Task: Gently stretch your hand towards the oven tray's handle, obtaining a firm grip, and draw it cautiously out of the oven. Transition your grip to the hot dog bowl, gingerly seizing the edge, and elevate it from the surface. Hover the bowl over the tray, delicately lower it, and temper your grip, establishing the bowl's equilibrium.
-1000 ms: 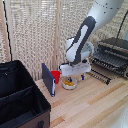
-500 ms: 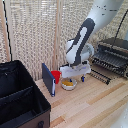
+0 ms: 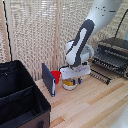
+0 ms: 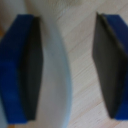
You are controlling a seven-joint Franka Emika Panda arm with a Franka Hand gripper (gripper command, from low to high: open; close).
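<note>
The bowl [image 3: 70, 85] is too wide for my open fingers and has yellow food in it. My gripper should grab the bowl by its white rim next.
The white hot dog bowl [image 3: 70, 85] with yellow food sits on the wooden table, directly under my gripper [image 3: 72, 79]. In the wrist view my gripper [image 4: 67, 65] is open. The bowl's white rim [image 4: 57, 60] lies between the two blue fingers, close to one dark pad [image 4: 31, 65] and apart from the other [image 4: 107, 62]. The dark oven [image 3: 116, 49] stands at the exterior view's right. Its wire tray [image 3: 106, 62] is drawn out in front, with the thin black handle [image 3: 100, 75] along its front edge.
A small red cup [image 3: 56, 76] and a leaning blue panel [image 3: 48, 79] stand just beside the bowl. A big black bin [image 3: 20, 100] fills the exterior view's left. A slatted blind forms the back wall.
</note>
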